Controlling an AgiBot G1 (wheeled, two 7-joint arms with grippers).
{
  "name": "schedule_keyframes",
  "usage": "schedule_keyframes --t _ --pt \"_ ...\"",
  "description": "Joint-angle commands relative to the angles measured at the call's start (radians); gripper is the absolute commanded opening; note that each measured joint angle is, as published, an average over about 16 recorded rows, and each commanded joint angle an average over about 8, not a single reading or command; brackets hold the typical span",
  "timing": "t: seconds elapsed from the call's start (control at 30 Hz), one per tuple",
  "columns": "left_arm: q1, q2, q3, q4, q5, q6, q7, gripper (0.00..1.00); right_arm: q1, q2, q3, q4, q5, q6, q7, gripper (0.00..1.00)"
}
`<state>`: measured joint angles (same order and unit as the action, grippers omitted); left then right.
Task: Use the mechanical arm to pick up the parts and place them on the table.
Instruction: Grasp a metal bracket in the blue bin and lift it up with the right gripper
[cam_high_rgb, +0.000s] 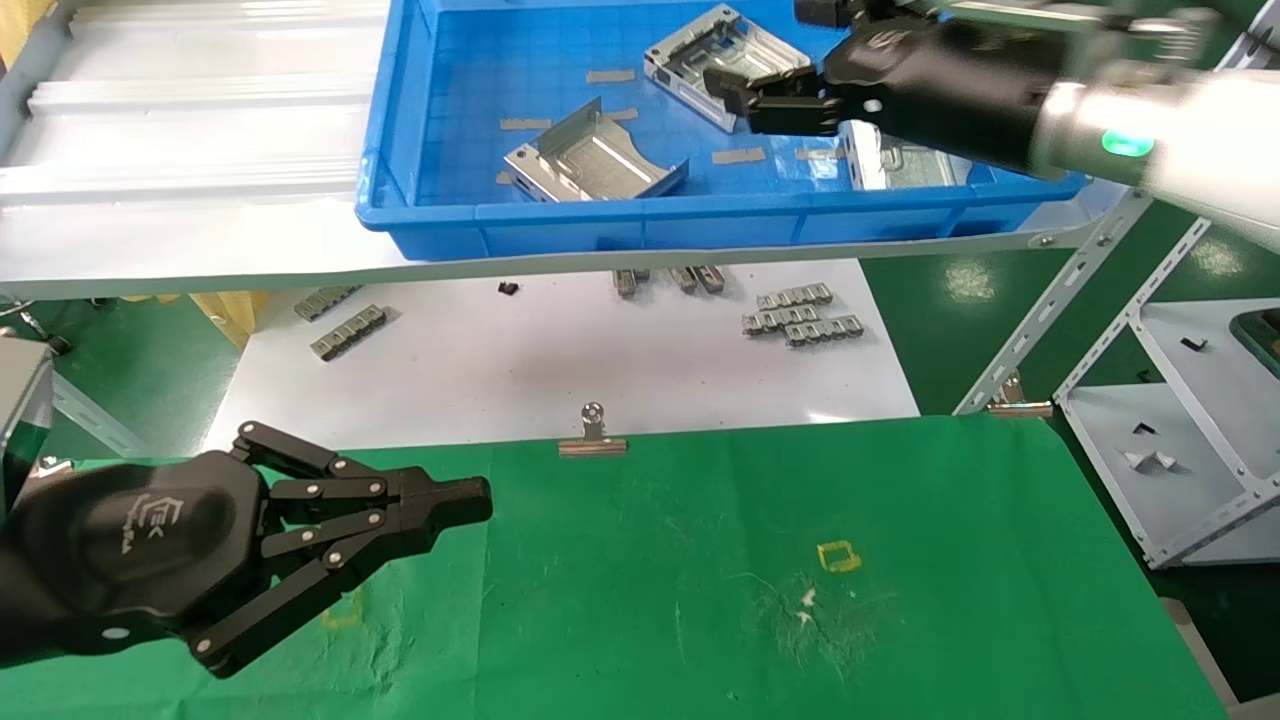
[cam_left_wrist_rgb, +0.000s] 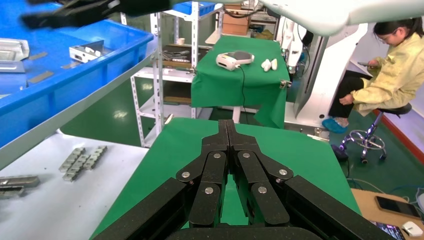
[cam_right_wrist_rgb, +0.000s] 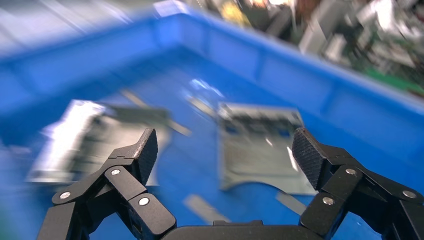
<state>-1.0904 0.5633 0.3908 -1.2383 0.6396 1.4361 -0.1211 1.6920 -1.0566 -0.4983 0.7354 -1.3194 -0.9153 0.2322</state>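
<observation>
The back part's broad base is flat on the bottom of the bin, so my right gripper needs to grab its thin upright side next, across both sides.
Three shiny silver parts lie in a blue bin on the raised shelf: one at the front left, one at the back, and one at the right partly hidden by my right arm. My right gripper hovers open and empty over the back part. In the right wrist view the gripper has its fingers wide apart above two blurred parts. My left gripper is shut and empty over the left of the green table; it also shows in the left wrist view.
A white board holds grey toothed clip strips. A steel binder clip sits on the table's far edge. A yellow square outline marks the cloth. A grey ribbed shelf and a metal rack flank the work.
</observation>
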Motion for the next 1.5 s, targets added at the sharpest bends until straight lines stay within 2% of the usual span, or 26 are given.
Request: schedule_keyframes --t 0.03,0.27,0.3,0.43,0.57,1.17,1.5 --pt "0.0 0.0 0.0 0.0 0.0 0.0 0.0 0.0 0.065 -0.063 -0.047 -0.095 -0.084 0.053 0.022 0.9" --pt "0.0 0.0 0.0 0.0 0.0 0.0 0.0 0.0 0.198 -0.232 -0.112 -0.361 -0.193 0.151 -0.001 0.02" --pt "0.0 0.0 0.0 0.0 0.0 0.0 0.0 0.0 0.211 -0.25 -0.116 -0.39 -0.198 0.16 -0.005 0.0" --pt "0.0 0.0 0.0 0.0 0.0 0.0 0.0 0.0 0.242 -0.293 -0.134 -0.468 -0.209 0.186 -0.008 0.0" --pt "0.0 0.0 0.0 0.0 0.0 0.0 0.0 0.0 0.247 -0.308 -0.161 -0.487 -0.207 0.204 0.017 0.0" --pt "0.0 0.0 0.0 0.0 0.0 0.0 0.0 0.0 0.214 -0.312 -0.364 -0.376 -0.156 0.323 0.267 0.0" --pt "0.0 0.0 0.0 0.0 0.0 0.0 0.0 0.0 0.214 -0.308 -0.459 -0.349 -0.122 0.371 0.332 0.0"
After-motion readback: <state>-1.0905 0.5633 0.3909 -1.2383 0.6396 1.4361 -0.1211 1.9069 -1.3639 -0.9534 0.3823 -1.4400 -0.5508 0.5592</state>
